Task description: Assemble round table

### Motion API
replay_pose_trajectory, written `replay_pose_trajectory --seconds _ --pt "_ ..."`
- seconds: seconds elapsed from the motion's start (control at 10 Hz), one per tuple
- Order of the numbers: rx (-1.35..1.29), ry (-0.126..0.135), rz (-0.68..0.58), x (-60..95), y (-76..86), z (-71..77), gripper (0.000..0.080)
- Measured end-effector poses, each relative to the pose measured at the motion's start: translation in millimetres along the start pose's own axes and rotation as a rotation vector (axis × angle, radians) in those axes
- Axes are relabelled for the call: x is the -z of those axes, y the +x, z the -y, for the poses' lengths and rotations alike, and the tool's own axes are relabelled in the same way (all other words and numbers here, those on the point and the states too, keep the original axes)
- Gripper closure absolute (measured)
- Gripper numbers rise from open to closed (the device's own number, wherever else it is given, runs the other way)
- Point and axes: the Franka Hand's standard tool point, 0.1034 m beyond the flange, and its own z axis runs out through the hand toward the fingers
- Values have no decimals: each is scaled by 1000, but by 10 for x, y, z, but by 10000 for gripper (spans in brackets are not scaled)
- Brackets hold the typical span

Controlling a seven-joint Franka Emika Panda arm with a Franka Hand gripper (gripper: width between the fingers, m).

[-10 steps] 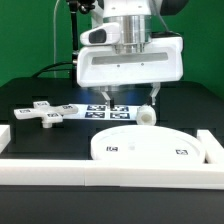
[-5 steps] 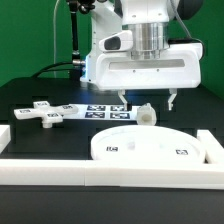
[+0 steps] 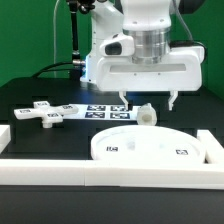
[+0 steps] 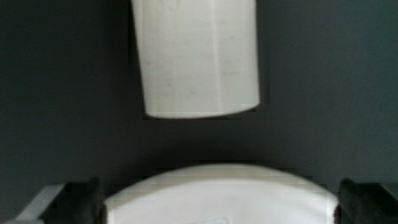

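Observation:
The disc's rounded edge shows between my fingers, short of the cylindrical leg [image 3: 147, 113] [image 4: 199, 55], so closing now would miss. My gripper should lower about 4 cm and move about 3 cm toward the leg first, then close.
The short cylindrical leg [image 3: 147, 113] lies on its side on the black table, just behind the large round disc [image 3: 150, 147]. The cross-shaped base piece [image 3: 45, 113] lies at the exterior view's left. My gripper [image 3: 148, 100] hangs open and empty above the leg, its fingers [image 3: 123, 99] spread wide to either side. In the wrist view the leg [image 4: 199, 55] lies lengthwise ahead of the gripper [image 4: 217, 205]. The disc's rounded edge [image 4: 222, 190] shows between the two dark fingertips [image 4: 71, 200].
The marker board [image 3: 103, 109] lies flat behind the disc, between the base piece and the leg. A long white rail [image 3: 100, 172] runs along the front. White rail ends stand at the left [image 3: 5, 135] and at the right [image 3: 212, 142].
The gripper has moved toward the exterior view's right and now hangs over the leg. It stays open. The parts have not moved.

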Motion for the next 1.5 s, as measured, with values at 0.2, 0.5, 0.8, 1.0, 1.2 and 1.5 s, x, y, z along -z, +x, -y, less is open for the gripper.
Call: replay_pose_trajectory --seconds 0.2,0.5,0.8,1.0,1.2,1.5 --pt "10 -7 139 -61 -31 -35 151" --pt "8 -16 359 -145 -76 -76 151" --pt "3 -28 598 -211 -190 -94 151" --pt "4 -32 702 -265 -191 -89 151" --pt "5 -39 846 -339 -264 -99 151" --pt "15 -33 859 -455 -218 -98 154"
